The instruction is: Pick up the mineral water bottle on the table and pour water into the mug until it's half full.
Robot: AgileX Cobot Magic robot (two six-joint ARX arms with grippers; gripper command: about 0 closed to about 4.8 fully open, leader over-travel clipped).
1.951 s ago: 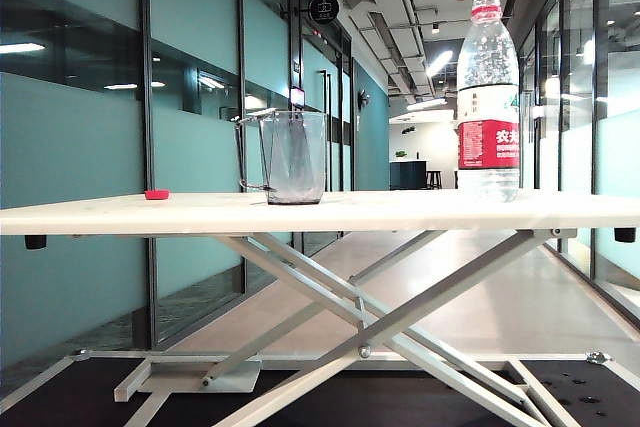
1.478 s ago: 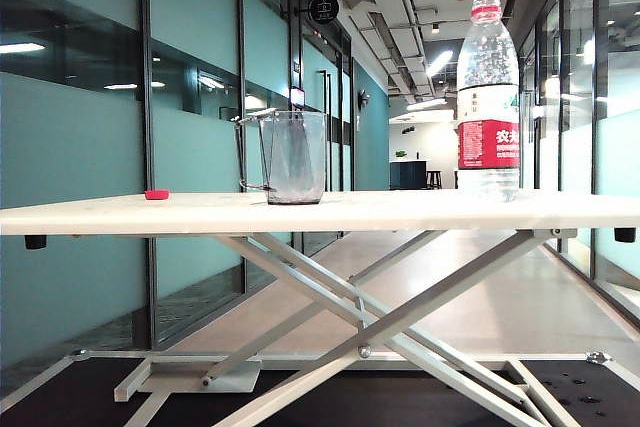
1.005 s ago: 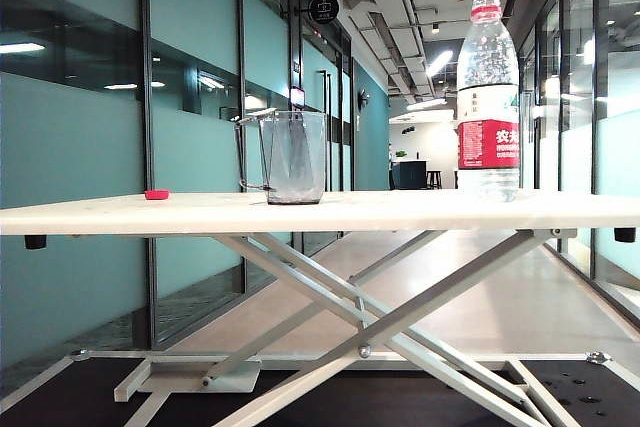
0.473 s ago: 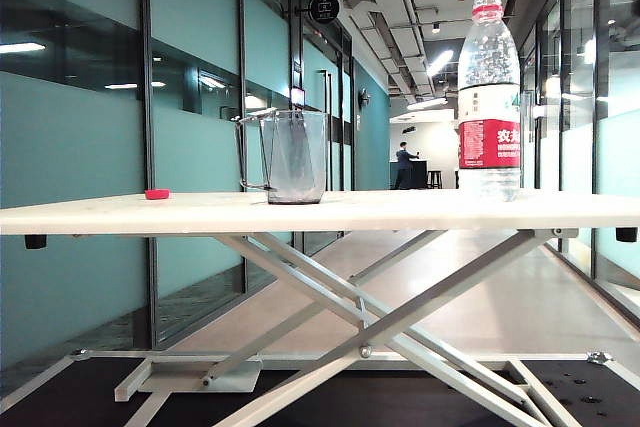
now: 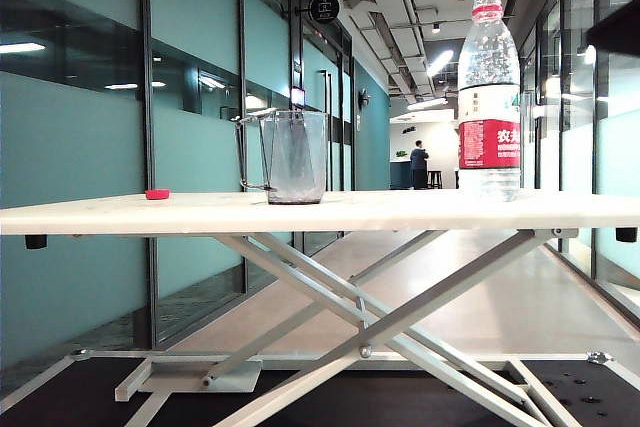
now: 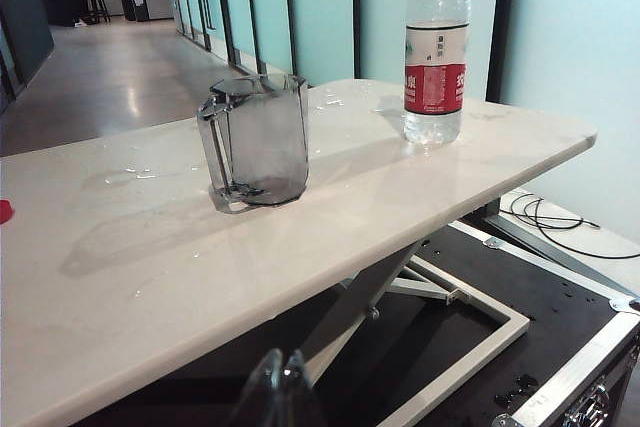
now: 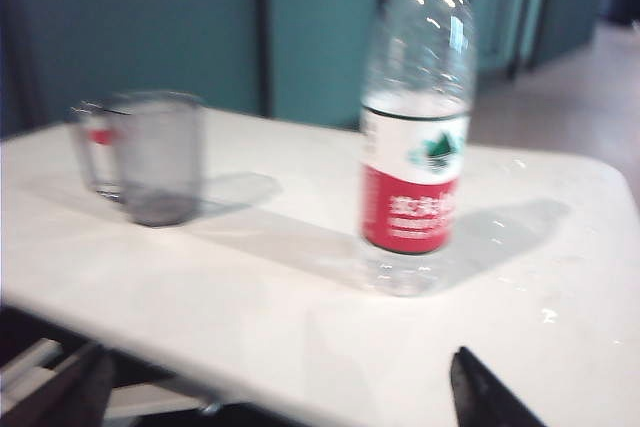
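The open neck of the bottle should stay free to pour water into the mug [image 5: 293,157]. My right gripper needs to pick up the bottle next by its labeled body [image 5: 489,127].
The mineral water bottle [image 5: 489,97], clear with a red neck ring and a red-and-white label, stands upright at the right of the white table [image 5: 400,211]. Its red cap is off and clear water shows inside. The clear glass mug [image 5: 293,157] stands left of it, apart, and looks empty. In the right wrist view my right gripper [image 7: 275,392] is open, its dark fingers spread wide before the table edge, short of the bottle [image 7: 418,117] and mug [image 7: 150,157]. My left gripper [image 6: 283,387] is shut and empty, higher than the tabletop and short of its near edge, away from the mug [image 6: 260,137] and bottle [image 6: 436,47].
A small red cap [image 5: 156,194] lies at the table's left end. Water drops dot the tabletop [image 6: 130,175]. A dark part of the right arm [image 5: 622,25] shows at the upper right. A black base lies under the table's scissor-leg frame, with cables [image 6: 545,222] on the floor beside it.
A dark part of the right arm has come into the exterior view's upper right corner. Bottle, mug and cap stand unmoved. A person walks in the far corridor.
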